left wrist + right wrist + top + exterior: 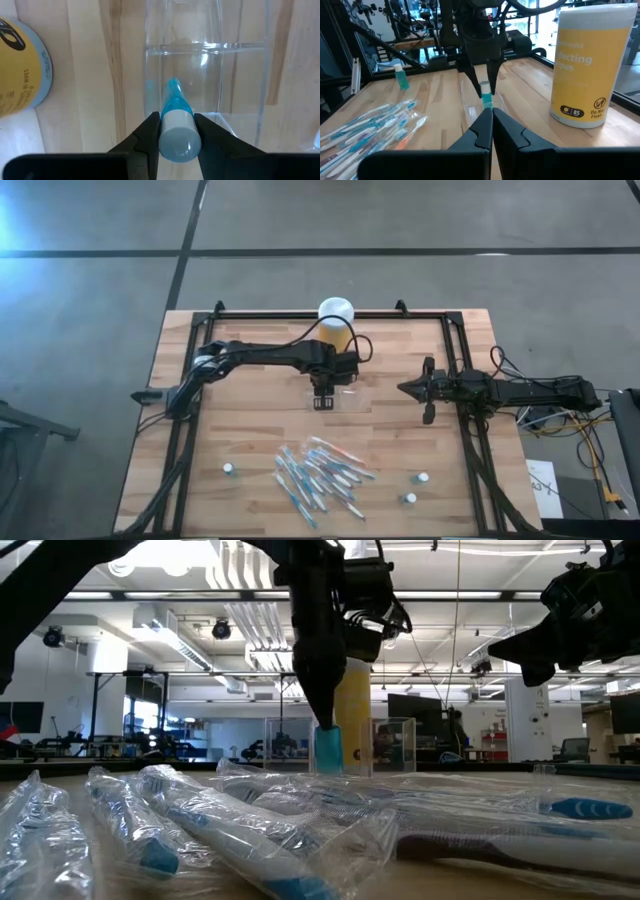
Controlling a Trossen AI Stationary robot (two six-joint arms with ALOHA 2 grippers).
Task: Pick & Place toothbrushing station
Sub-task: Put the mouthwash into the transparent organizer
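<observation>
The blue tube's end is inside the clear holder's sides, so my left gripper should release the tube.
The toothbrushing station (pixel 240 85), a clear plastic holder with slots, stands on the wooden table in front of the yellow jar (pixel 336 320); it also shows in the right wrist view (pixel 470 107). My left gripper (pixel 323 398) hangs right above it, shut on a small blue tube with a white cap (pixel 176 117). The tube's blue end points down into the holder's opening. My right gripper (pixel 405 389) waits shut at the table's right side, level, with nothing between its fingers (pixel 492 117). My left gripper pinches the tube's white cap end (pixel 180 137) between its two fingers (pixel 147 137). The fingers come from above, pointing down. The tube hangs upright below them, blue end (pixel 487 102) lowest, over the holder. I cannot tell whether that end touches the holder.
A pile of wrapped toothbrushes (pixel 320 475) lies near the table's front edge. Small capped tubes stand at the front left (pixel 229 469) and front right (pixel 422 478), (pixel 410 499). A black frame (pixel 455 340) runs around the table.
</observation>
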